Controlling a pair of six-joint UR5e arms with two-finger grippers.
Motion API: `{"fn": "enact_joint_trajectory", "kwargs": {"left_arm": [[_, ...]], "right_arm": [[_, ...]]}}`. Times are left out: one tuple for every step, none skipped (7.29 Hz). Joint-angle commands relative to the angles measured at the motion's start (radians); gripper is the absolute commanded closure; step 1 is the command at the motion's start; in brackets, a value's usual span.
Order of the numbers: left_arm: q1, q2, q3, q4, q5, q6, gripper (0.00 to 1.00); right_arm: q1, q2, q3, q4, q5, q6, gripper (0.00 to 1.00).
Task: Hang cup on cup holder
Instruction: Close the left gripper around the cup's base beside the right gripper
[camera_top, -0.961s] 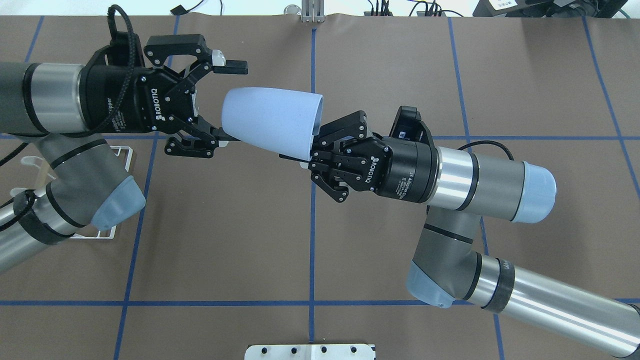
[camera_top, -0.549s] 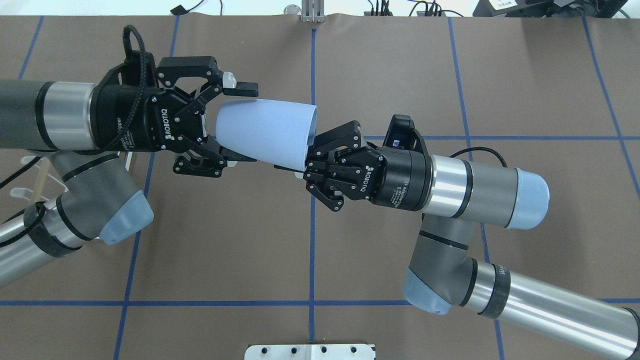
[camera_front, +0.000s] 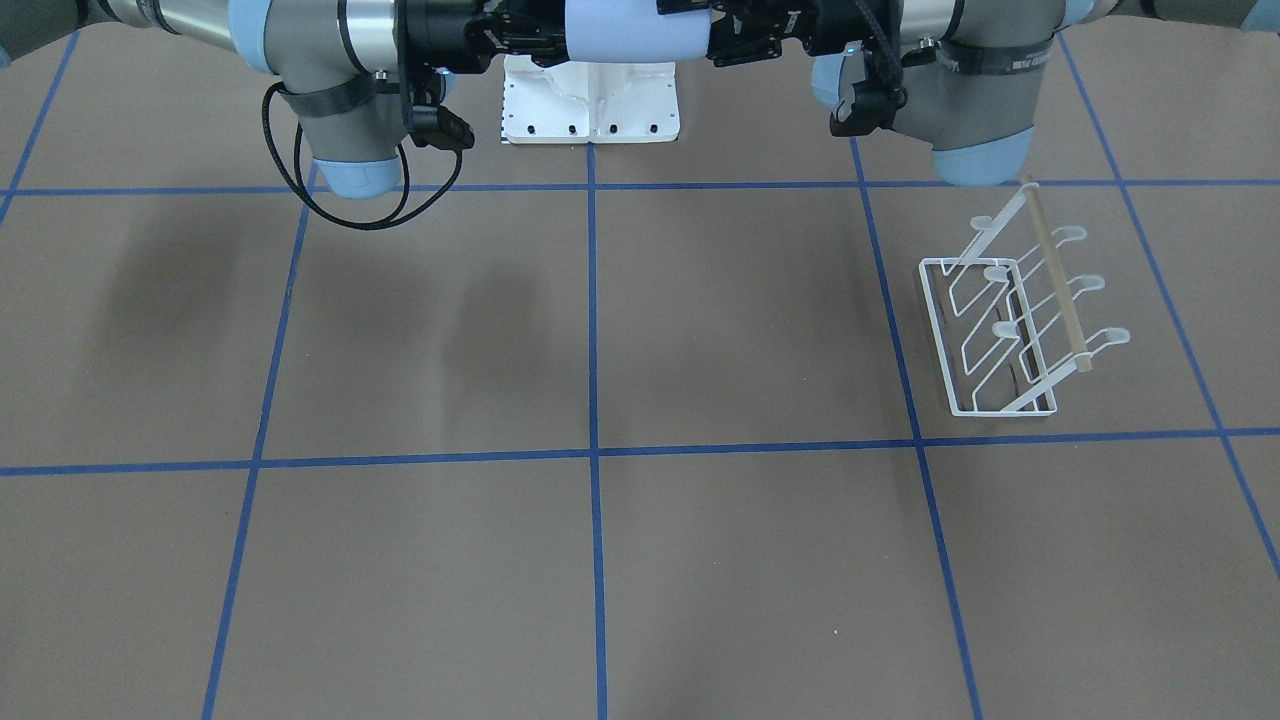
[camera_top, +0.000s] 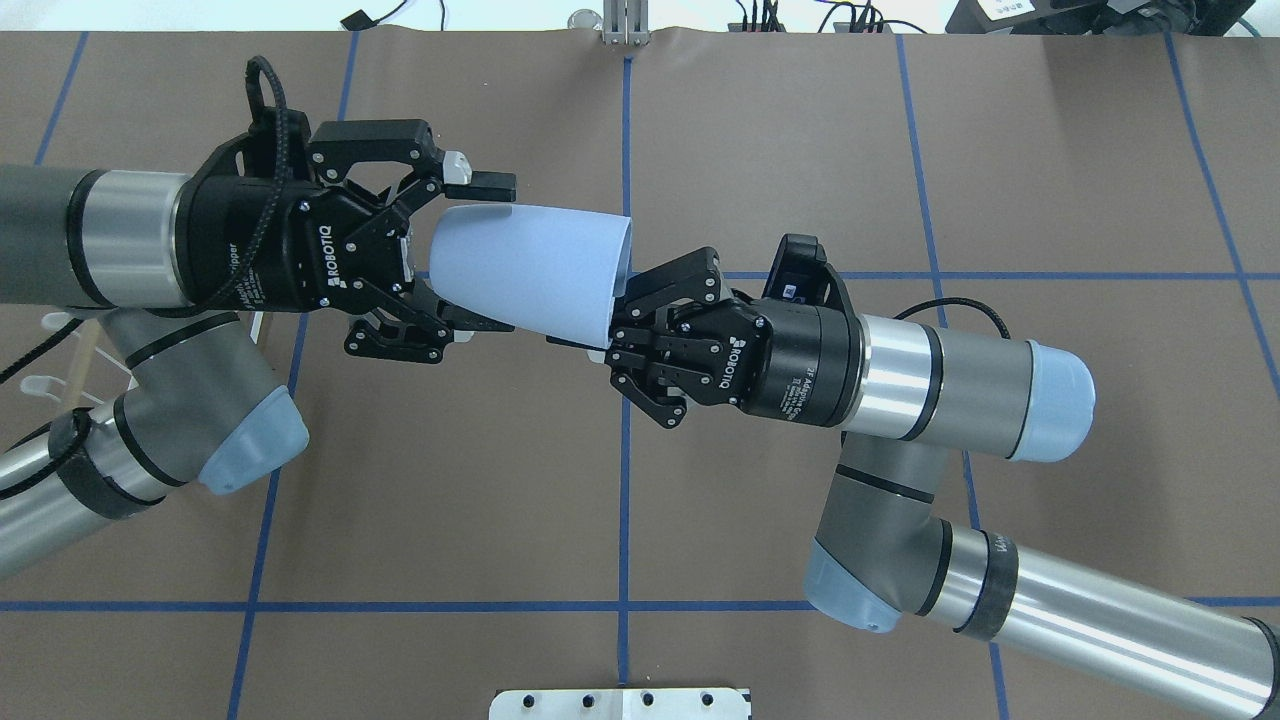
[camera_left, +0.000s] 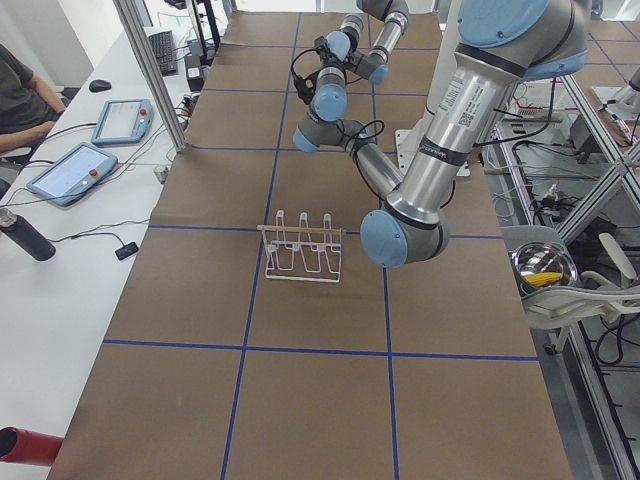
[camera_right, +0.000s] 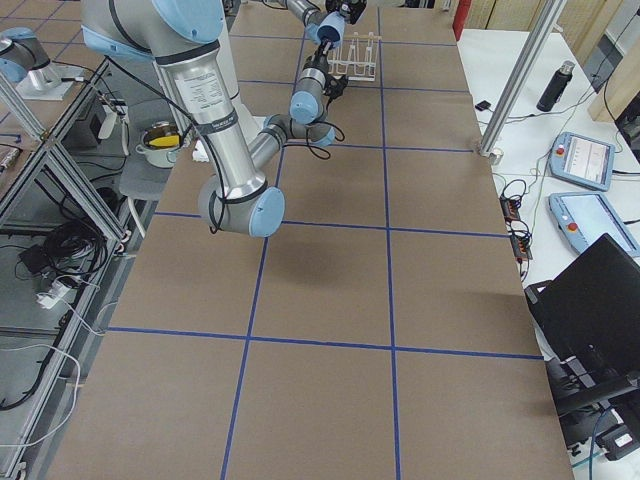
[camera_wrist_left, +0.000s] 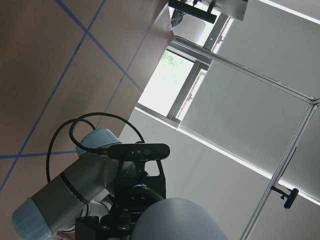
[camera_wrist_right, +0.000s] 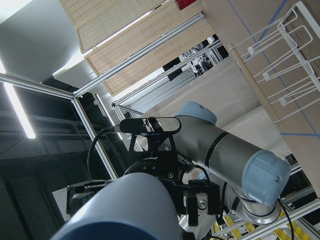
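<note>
My left gripper takes hold of the pale-blue cup by its narrow base (camera_wrist_left: 176, 222) next, so that the cup hangs on the cup holder.
The pale-blue cup (camera_top: 525, 270) lies on its side in the air between both grippers, also seen in the front view (camera_front: 630, 25). My right gripper (camera_top: 600, 335) is shut on the cup's rim at its wide end. My left gripper (camera_top: 480, 255) is open, its fingers straddling the cup's narrow base, one above and one below. The left wrist view shows the cup's base (camera_wrist_left: 175, 220); the right wrist view shows its side (camera_wrist_right: 125, 210). The white wire cup holder (camera_front: 1010, 330) stands on the table on my left, mostly hidden under my left arm in the overhead view (camera_top: 60, 345).
The white metal pedestal base (camera_front: 590, 95) sits at the robot's edge of the table. Blue tape lines cross the brown table cover. Tablets (camera_left: 75, 170) and an operator sit on a side desk beyond the table's far side.
My left gripper has moved right, so its open fingers now straddle the cup's base. My right gripper has shifted the cup slightly left and keeps its hold.
</note>
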Motion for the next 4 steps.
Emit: {"fn": "enact_joint_trajectory", "kwargs": {"left_arm": [[0.000, -0.001, -0.001, -0.001, 0.000, -0.003, 0.63], [0.000, -0.001, -0.001, -0.003, 0.000, -0.001, 0.94], [0.000, 0.001, 0.000, -0.007, 0.000, -0.001, 1.00], [0.000, 0.001, 0.000, -0.007, 0.000, -0.001, 1.00]], "right_arm": [[0.000, -0.001, -0.002, 0.007, 0.000, 0.000, 1.00], [0.000, -0.001, -0.002, 0.005, 0.000, -0.005, 0.43], [0.000, -0.007, -0.004, 0.004, 0.002, -0.011, 0.00], [0.000, -0.007, -0.002, 0.005, 0.003, -0.011, 0.00]]}}
